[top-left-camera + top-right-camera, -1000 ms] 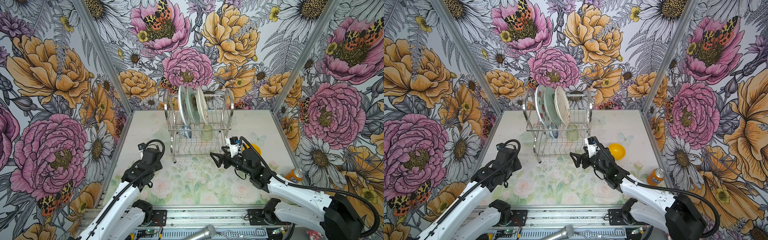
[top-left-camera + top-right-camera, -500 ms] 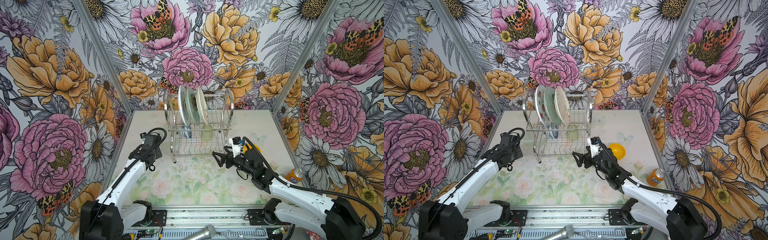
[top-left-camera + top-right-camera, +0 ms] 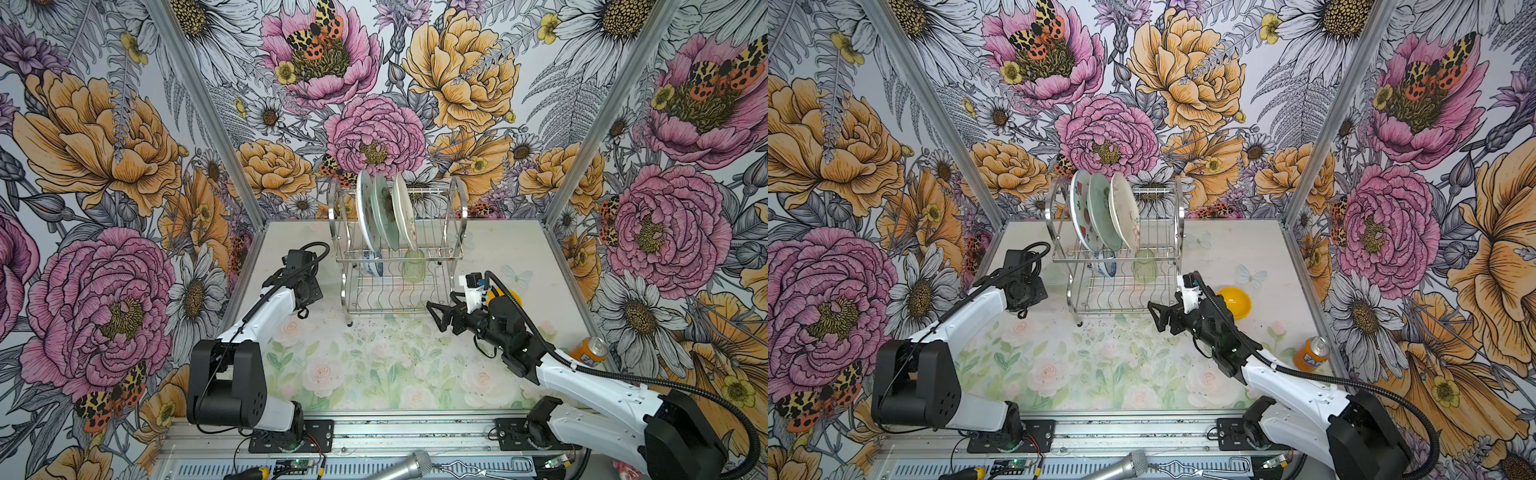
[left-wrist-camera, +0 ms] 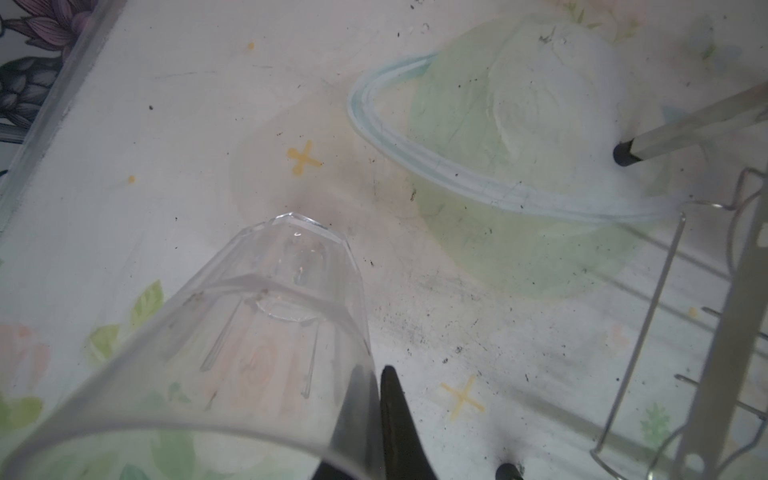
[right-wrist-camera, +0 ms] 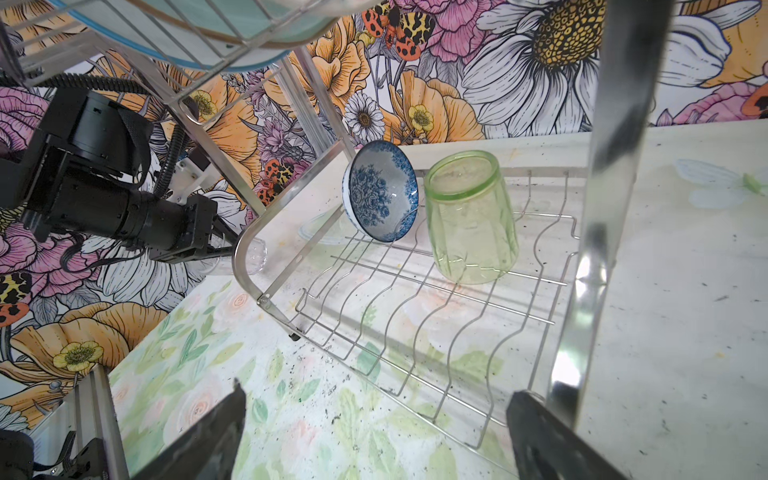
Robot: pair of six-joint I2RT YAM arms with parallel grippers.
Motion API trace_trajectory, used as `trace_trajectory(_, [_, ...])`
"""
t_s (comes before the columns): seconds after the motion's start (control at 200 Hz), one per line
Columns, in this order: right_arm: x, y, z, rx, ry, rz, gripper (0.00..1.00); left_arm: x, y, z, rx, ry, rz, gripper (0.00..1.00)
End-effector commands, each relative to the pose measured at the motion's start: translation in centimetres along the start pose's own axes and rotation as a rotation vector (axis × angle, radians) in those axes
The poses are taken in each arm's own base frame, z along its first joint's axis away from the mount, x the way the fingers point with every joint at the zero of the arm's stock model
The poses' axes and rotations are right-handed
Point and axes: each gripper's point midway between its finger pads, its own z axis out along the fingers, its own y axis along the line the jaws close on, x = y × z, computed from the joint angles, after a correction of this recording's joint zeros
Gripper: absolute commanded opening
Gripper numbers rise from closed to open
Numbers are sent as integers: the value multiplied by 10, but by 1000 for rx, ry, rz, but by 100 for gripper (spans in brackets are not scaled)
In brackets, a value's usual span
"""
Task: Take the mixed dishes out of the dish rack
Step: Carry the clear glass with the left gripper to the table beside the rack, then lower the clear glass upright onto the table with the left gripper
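The clear glass (image 4: 257, 316) hangs steeply tilted, short of the pale pattern printed on the table. It would fall over on its side if I opened my left gripper now, so I need to keep holding it and move it about 9 cm outward first, then let go.
The dish rack (image 3: 457, 232) stands at the back middle. On its upper tier three plates stand on edge: watermelon-print (image 3: 365, 208), pale green (image 3: 384, 212) and cream (image 3: 405, 208). On the lower tier a blue-and-white bowl (image 5: 380, 191) leans beside an upturned green tumbler (image 5: 469, 216). My left gripper (image 4: 376, 374) is left of the rack, low over the table, shut on the wall of the clear glass (image 4: 257, 316), one finger inside it. My right gripper (image 5: 376, 392) is open and empty at the rack's front right corner. The yellow bowl (image 3: 1235, 301) lies behind the right wrist.
A pale flat print (image 4: 519, 137) is on the table top under the rack's left leg (image 4: 685, 129), just beyond the glass. An orange soda can (image 3: 588, 351) stands by the right wall. The left wall runs close behind the left arm (image 3: 266, 316).
The left arm has stretched toward the back, carrying the glass along the rack's left side. The right gripper has hardly moved.
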Motion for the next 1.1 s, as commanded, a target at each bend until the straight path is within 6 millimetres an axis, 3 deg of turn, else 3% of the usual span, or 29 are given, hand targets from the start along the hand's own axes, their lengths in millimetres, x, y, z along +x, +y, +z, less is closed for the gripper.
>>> trace_trajectory(0.0, [-4,0,1,-10,-16,1,99,-31,-9,-5,29,-61,-1,0])
trace_trajectory(0.65, [-5,6,-5,-74,-11,-4,100,-62,-18,29,-20,6,49,0])
trace_trajectory(0.996, [-7,17,-8,-134,-7,-31,100,-72,-23,44,8,38,48,16])
trace_trajectory(1.091, [-6,17,-7,-135,-1,-31,100,-76,-24,44,22,40,41,30])
